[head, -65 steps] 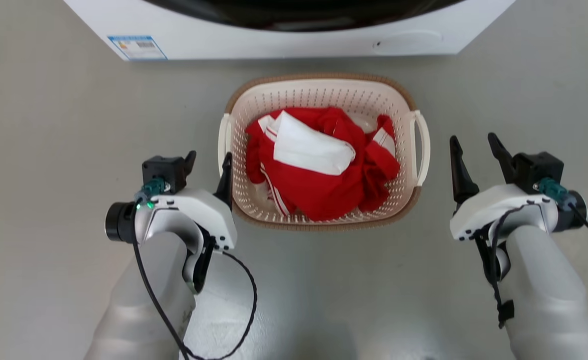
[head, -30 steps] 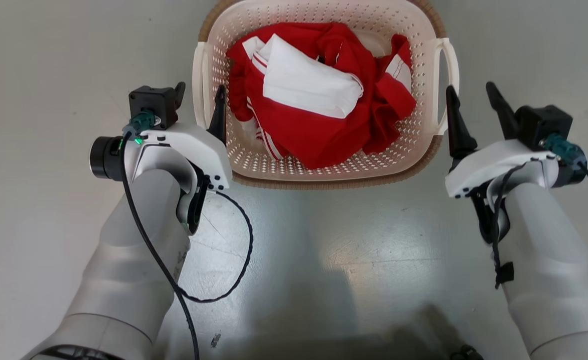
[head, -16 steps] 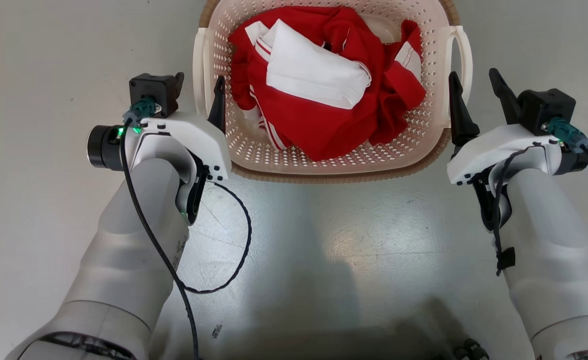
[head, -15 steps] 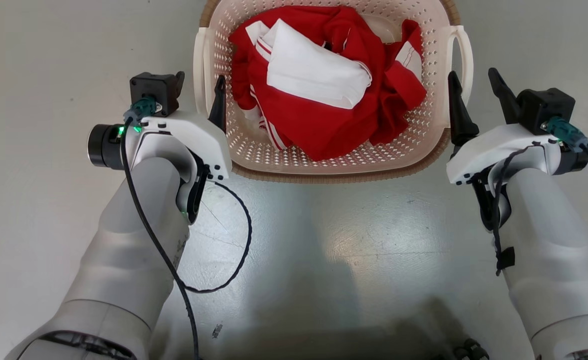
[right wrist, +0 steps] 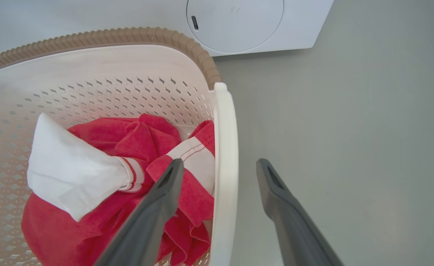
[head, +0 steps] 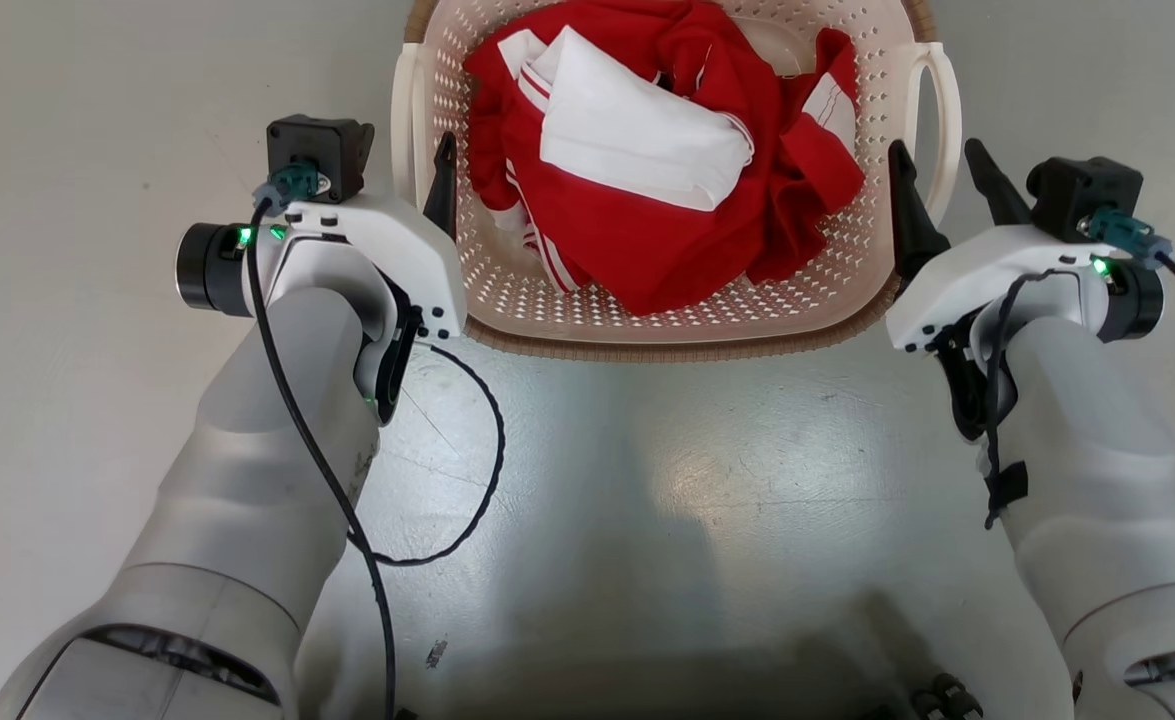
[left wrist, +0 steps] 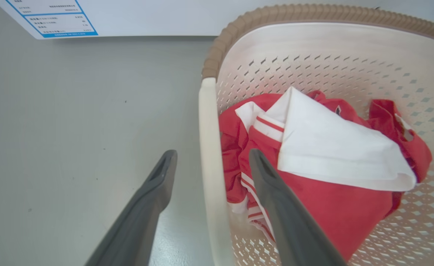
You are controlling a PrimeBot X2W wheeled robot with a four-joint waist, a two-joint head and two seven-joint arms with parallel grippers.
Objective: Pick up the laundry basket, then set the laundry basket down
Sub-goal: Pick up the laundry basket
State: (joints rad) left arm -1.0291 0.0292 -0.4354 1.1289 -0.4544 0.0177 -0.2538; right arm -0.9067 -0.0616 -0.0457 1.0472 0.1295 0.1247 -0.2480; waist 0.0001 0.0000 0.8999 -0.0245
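My left gripper is to grab the laundry basket next by its white loop handle (head: 404, 120) beside the striped cuff (head: 534, 86), so that it can lift the basket.
The laundry basket (head: 687, 345), cream perforated plastic with a brown rim, stands on the grey floor and holds red and white clothes (head: 647, 150). My left gripper (head: 402, 160) is open astride the basket's left handle (head: 405, 110). In the left wrist view the left gripper (left wrist: 210, 157) has one finger outside the handle (left wrist: 206, 122) and the other inside over the clothes. My right gripper (head: 942, 185) is open astride the right handle (head: 939, 110). The right wrist view shows the right gripper (right wrist: 220, 164) with that handle (right wrist: 225, 125) between its fingers, untouched.
A white washing machine stands just beyond the basket (left wrist: 146, 14) (right wrist: 239, 22). A black cable (head: 477, 480) loops from my left wrist over the floor in front of the basket. Grey floor lies open to either side.
The head camera has tilted, so the basket sits higher in view. My right gripper has come down until the right handle lies between its fingers. Both grippers stay open.
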